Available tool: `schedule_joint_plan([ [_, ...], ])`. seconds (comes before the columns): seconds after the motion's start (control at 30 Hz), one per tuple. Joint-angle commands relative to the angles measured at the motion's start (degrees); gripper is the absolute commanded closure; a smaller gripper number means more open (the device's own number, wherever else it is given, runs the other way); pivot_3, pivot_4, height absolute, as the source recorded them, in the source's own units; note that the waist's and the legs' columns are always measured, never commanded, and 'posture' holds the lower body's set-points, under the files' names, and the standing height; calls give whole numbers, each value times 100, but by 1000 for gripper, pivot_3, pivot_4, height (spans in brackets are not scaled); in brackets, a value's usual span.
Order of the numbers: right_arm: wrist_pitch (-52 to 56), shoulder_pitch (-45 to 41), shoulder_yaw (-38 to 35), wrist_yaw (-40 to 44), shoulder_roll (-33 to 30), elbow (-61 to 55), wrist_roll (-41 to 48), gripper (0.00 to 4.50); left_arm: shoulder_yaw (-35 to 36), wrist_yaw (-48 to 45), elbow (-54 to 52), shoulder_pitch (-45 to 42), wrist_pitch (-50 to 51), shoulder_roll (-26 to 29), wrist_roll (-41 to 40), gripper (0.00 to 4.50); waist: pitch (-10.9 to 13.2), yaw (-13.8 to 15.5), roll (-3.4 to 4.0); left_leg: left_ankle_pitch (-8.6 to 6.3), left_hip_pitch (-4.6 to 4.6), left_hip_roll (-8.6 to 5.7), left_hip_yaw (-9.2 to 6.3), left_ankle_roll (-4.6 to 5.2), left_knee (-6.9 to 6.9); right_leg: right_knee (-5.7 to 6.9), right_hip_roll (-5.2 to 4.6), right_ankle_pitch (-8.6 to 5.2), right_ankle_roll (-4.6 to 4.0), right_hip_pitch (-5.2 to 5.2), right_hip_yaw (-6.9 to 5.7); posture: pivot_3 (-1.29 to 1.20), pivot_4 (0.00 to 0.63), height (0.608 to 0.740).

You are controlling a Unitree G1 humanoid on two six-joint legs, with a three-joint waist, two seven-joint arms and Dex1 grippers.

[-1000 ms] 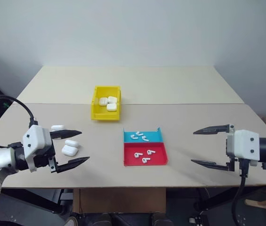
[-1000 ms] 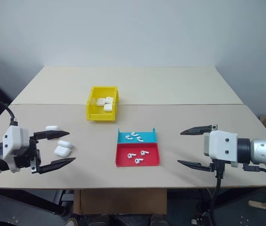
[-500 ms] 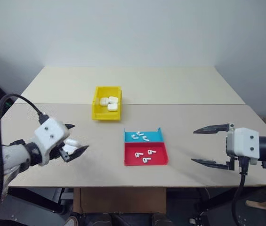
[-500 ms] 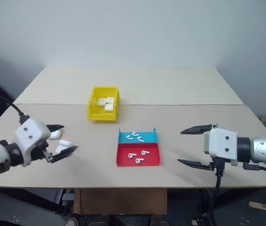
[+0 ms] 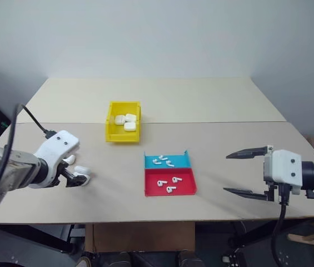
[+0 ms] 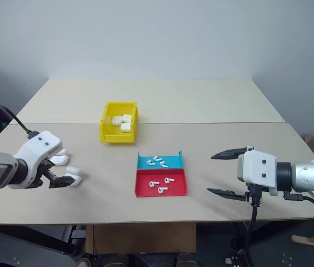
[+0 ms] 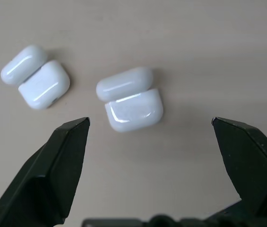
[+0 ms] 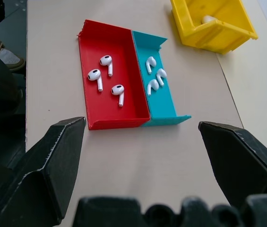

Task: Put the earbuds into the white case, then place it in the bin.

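I will next grab the nearer case with my left gripper by the facing sides of its body, since the nearer case's open lid (image 5: pixel 82 169) is a slim, rounded roll beside the case's body.
Two white cases lie on the table's left side, the nearer case (image 7: pixel 129 98) and a second case (image 7: pixel 35 77); each looks hinged open, lid beside body. My left gripper (image 7: pixel 150 121) points down over the nearer case (image 5: pixel 83 173), open, one finger on each side of it and above it, holding nothing. Several earbuds (image 5: pixel 169 182) lie loose in the red and blue halves of a flat tray (image 8: pixel 93 104). The yellow bin (image 5: pixel 122 137) stands behind the tray to its left, with three white cases inside. My right gripper (image 5: pixel 227 173) hovers open to the right of the tray, holding nothing.
The tan table (image 5: pixel 229 133) has a seam across its middle, running under the bin. Its front edge runs just below the tray and both grippers. A black cable (image 5: pixel 34 122) trails from my left wrist.
My left gripper has tipped from level to pointing down and shifted left, so its open fingers now straddle the nearer case. The right arm has stayed put.
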Motion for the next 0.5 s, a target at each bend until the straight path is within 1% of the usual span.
schedule_joint_plan([
  [0.03,36,21,-77,-71,-14,-80,47,46,-185,236,356,-120,21,248,-225,0,0,4,0,0,2,0,0,0,0,0,0,0,0,1,0,0,150,740],
  [0.17,49,-2,52,-163,19,-70,-5,46,-439,384,932,-460,21,-20,-467,0,0,39,0,0,1,-1,0,0,0,1,0,0,-1,0,-1,0,150,740],
  [0.33,128,6,45,-266,14,-91,12,46,-1022,737,1579,-957,21,-432,-426,0,0,74,0,0,-3,-2,1,0,0,0,0,0,-1,-1,-1,0,150,740],
  [0.5,199,160,-59,-341,-14,-167,1,46,-1381,935,1915,-1185,21,-518,-353,0,1,59,-1,0,-9,-2,0,0,0,0,0,1,-2,-5,0,0,150,740],
])
